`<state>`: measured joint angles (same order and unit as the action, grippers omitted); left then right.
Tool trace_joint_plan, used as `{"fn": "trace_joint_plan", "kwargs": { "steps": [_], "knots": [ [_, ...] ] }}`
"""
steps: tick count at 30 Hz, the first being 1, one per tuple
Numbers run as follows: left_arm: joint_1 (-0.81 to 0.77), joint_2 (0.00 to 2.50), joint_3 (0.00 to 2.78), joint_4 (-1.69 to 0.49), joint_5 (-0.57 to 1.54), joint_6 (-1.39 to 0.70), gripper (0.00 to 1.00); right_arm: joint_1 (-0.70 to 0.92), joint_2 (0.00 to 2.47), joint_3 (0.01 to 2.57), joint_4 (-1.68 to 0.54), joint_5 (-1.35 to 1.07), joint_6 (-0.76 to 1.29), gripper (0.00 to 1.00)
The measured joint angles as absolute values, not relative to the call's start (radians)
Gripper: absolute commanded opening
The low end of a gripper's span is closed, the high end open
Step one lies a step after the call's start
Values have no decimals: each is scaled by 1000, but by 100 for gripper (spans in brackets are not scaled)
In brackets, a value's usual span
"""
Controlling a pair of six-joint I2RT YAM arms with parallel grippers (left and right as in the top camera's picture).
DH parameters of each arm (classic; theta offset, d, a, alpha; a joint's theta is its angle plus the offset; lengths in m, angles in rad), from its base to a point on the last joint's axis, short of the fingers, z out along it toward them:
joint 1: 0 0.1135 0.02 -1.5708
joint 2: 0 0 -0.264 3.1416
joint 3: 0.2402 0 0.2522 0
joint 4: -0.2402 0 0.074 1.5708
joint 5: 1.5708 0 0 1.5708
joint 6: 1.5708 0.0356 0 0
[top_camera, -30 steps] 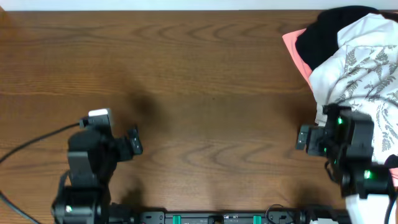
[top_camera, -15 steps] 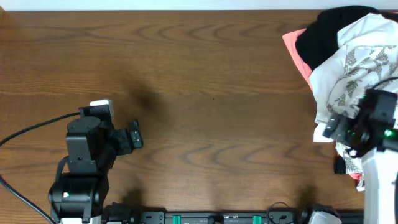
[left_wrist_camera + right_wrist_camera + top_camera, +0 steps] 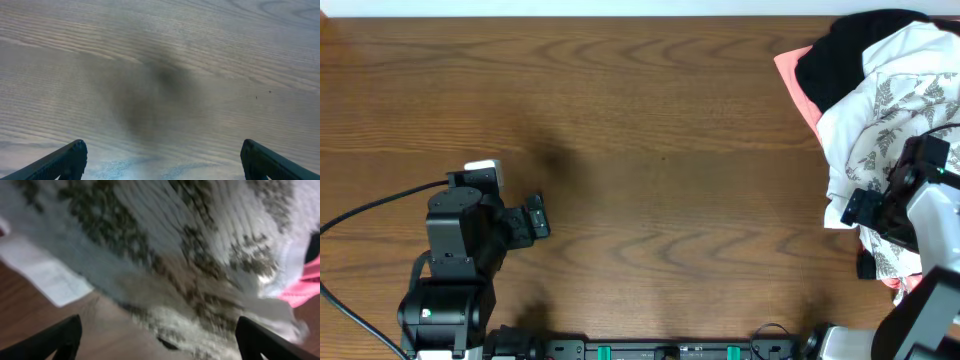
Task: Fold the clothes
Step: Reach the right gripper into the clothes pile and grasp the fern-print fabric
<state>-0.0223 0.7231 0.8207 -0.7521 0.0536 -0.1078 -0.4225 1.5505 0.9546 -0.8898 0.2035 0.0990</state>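
Next, my right gripper grabs the fern-printed white clothes by the hem at the pile's edge (image 3: 871, 239) (image 3: 166, 322) to draw them out for folding.
The clothes (image 3: 895, 110), a white fabric printed with grey-green fern leaves, lie crumpled in a pile at the table's far right. My right gripper (image 3: 872, 225) hovers at the pile's front-left edge. In the right wrist view the clothes (image 3: 200, 255) fill most of the picture, blurred, and their hem reaches in between the jaws. The right gripper (image 3: 160, 336) is open wide and grips nothing. My left gripper (image 3: 538, 220) stands open over bare wood at the lower left. In the left wrist view the left gripper (image 3: 162, 156) has only table between its fingers.
A black garment (image 3: 840, 60) and a coral-pink one (image 3: 795, 80) lie under the pile's back-left side. A white tag or cloth corner (image 3: 45, 275) rests on the wood. A black cable (image 3: 370, 225) runs to the left arm. The wooden table (image 3: 660, 150) stretches between the arms.
My right arm has swung right, from the wood beside the pile onto the printed fabric's edge, and turned. The left arm shifted slightly early on, then held still.
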Motion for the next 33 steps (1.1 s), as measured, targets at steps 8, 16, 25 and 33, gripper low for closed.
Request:
{"fn": "trace_joint_plan", "kwargs": {
  "steps": [8, 16, 25, 33],
  "knots": [
    [-22, 723, 821, -749, 54, -108, 98, -422, 1598, 955, -825, 210, 88, 4],
    [-22, 723, 821, -735, 54, -108, 98, -421, 1594, 977, -855, 190, 91, 1],
    [-22, 723, 821, -733, 54, -108, 98, -297, 1428, 1425, -1024, 15, 67, 1],
    [-22, 724, 821, -733, 54, -108, 98, 67, 1343, 1792, -935, -195, 59, 2]
  ]
}}
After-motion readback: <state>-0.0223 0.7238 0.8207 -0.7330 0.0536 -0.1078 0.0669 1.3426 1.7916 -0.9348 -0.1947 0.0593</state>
